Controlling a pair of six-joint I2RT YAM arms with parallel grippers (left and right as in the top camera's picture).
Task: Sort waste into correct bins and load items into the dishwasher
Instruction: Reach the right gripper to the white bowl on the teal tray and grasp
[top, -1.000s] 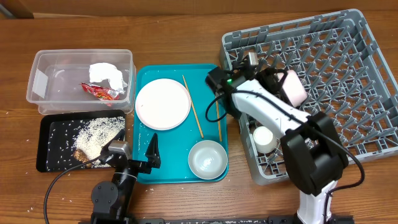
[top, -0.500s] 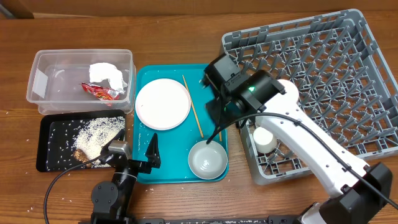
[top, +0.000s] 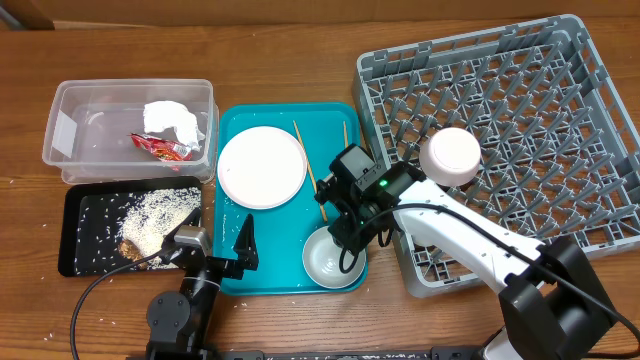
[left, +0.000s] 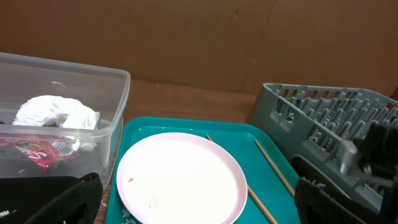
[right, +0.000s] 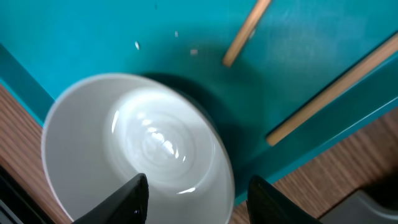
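My right gripper will next grab the pale bowl's rim on the grey rack's side (right: 231, 187), with one finger inside. Then it can tip the bowl over and load it.
A pale bowl (top: 333, 258) sits at the front of the teal tray (top: 240, 118). My right gripper (top: 341, 234) is open just above it, and in the right wrist view its fingers (right: 196, 199) sit on either side of the bowl's (right: 124, 149) near rim. A round white plate (top: 262, 167) and two chopsticks (top: 309, 178) lie on the tray. A second bowl (top: 450, 154) rests upside down in the grey rack (top: 560, 120). My left gripper (top: 215, 250) is open and empty at the tray's front edge, facing the plate (left: 180, 177). The cup is hidden.
The clear tub (top: 75, 110) at the back left holds the white napkin (top: 175, 120) and the red wrapper (top: 160, 147). The black tray (top: 85, 235) in front of it holds rice and brown scraps (top: 158, 215). Rice grains lie scattered near it.
My right arm has swung from the rack to the teal tray and come down over the front bowl. The bowl in the rack now shows uncovered. The left arm has not moved.
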